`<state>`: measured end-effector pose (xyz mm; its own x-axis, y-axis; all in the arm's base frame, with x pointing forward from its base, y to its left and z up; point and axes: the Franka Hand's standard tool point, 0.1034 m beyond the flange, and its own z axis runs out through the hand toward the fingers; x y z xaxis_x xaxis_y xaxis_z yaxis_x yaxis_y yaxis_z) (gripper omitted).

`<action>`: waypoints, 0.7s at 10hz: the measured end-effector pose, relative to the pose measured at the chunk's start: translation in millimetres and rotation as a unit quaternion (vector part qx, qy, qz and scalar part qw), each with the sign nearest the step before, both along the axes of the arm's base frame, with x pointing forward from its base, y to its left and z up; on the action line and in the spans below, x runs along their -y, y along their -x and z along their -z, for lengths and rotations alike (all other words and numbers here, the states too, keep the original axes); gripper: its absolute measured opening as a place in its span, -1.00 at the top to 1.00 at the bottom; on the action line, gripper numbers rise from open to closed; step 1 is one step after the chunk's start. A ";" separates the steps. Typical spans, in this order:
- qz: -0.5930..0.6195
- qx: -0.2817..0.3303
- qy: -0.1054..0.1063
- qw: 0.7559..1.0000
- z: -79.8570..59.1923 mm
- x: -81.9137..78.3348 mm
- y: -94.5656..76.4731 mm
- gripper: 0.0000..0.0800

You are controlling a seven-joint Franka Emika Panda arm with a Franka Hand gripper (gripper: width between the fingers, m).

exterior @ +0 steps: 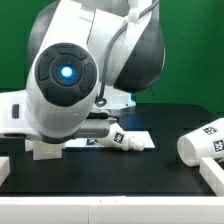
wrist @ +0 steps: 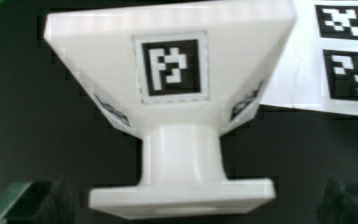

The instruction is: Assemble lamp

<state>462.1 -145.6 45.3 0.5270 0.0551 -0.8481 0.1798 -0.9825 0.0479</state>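
Next, the gripper takes hold of the lamp base by its flat square top (wrist: 183, 197). The base's wide blocky end stays free to stand on the tabletop.
The white lamp base (wrist: 172, 100) fills the wrist view: a wide blocky end with a tag, narrowing to a stem and a flat square top. My gripper (wrist: 181, 205) is open around the square top, with its dark fingertips (wrist: 12, 196) standing apart from it on either side. In the exterior view the arm hides the gripper, and only a white piece of the base (exterior: 44, 150) shows under it. The bulb (exterior: 127, 141) lies on its side just to the exterior view's right of the arm. The shade (exterior: 204, 146) lies on its side at the far right.
The marker board (wrist: 345, 60) lies beside the base, and in the exterior view (exterior: 140, 132) it sits under the bulb. The black table (exterior: 165, 170) ends at a light front edge. A white block (exterior: 12, 112) stands at the front left.
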 end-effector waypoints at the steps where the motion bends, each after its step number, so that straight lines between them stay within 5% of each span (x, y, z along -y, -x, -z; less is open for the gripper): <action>1: 0.000 0.016 0.001 1.000 -3.3 7.7 -8.7 -0.75; 2: -0.002 0.034 0.004 0.999 10.2 7.4 -3.5 -0.75; 7: -0.005 0.020 0.004 1.000 20.7 -0.4 9.8 -0.75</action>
